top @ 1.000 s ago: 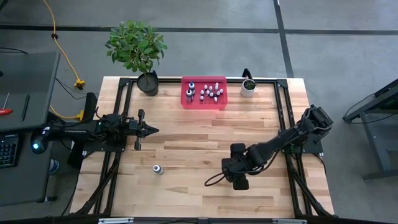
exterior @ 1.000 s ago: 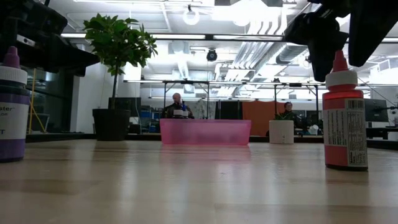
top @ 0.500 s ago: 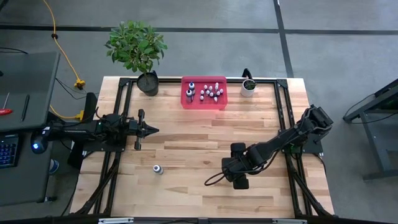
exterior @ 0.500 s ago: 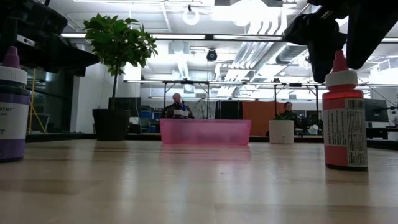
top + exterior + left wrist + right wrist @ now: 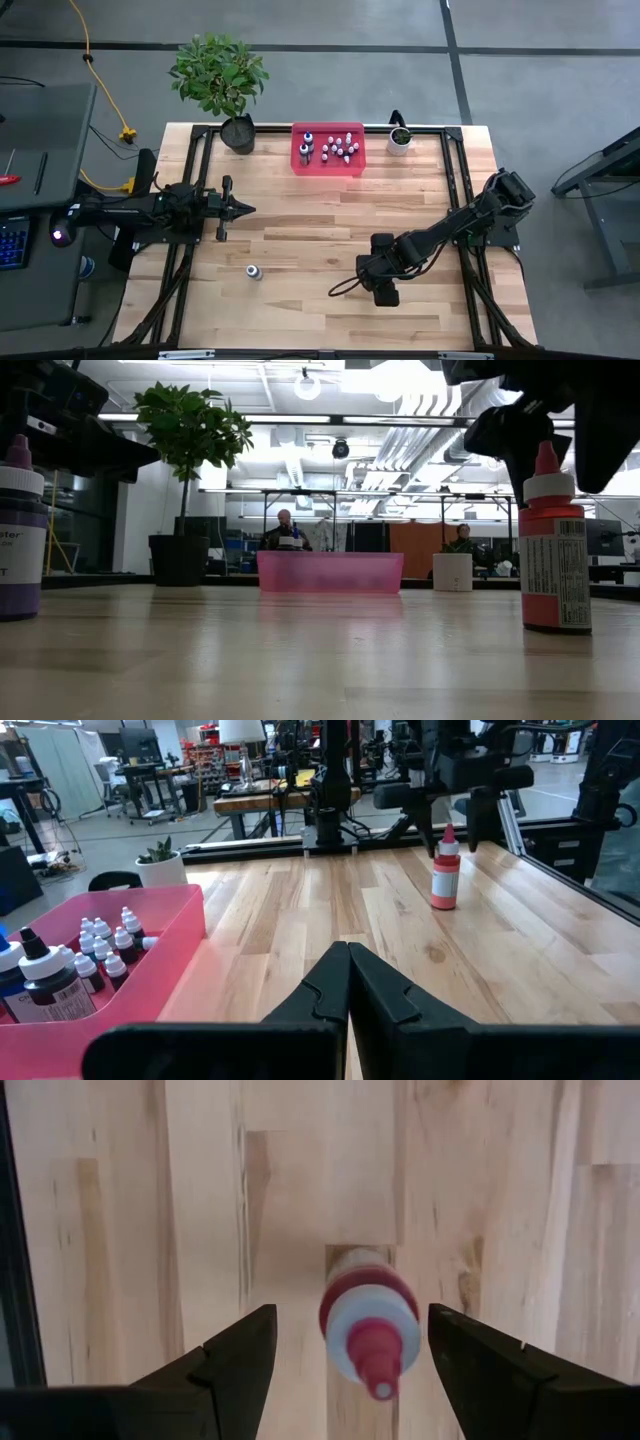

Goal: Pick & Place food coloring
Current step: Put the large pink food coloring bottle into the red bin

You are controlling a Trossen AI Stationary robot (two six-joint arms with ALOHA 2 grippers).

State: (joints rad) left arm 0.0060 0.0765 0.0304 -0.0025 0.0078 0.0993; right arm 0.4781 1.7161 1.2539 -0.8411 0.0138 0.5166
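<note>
I need to close my right gripper now. Closing now would catch the red food coloring bottle. My fingers are beside the white cap (image 5: 372,1330) in the right wrist view.
A red food coloring bottle (image 5: 368,1320) with a white cap and red tip stands upright on its base on the wooden table (image 5: 300,240), toward the near right. My right gripper (image 5: 352,1342) hangs over it pointing down, open, with one finger on each side of the cap (image 5: 547,482) and a gap on both sides. A purple bottle (image 5: 254,271) stands alone at the near left. Several small bottles sit in the pink bin (image 5: 328,165) at the far edge. My left gripper (image 5: 348,970) waits level at the table's left, shut, with nothing in it.
A potted plant (image 5: 220,80) stands at the far left corner. A small white plant pot (image 5: 398,141) is to the right of the pink bin. Black frame rails (image 5: 455,180) run along the table's sides. Bare wood lies between the bin and the two loose bottles.
My right gripper has sunk a little over the red bottle, so its fingers now stand lower beside the cap. It stays open, and the bottle has not moved.
</note>
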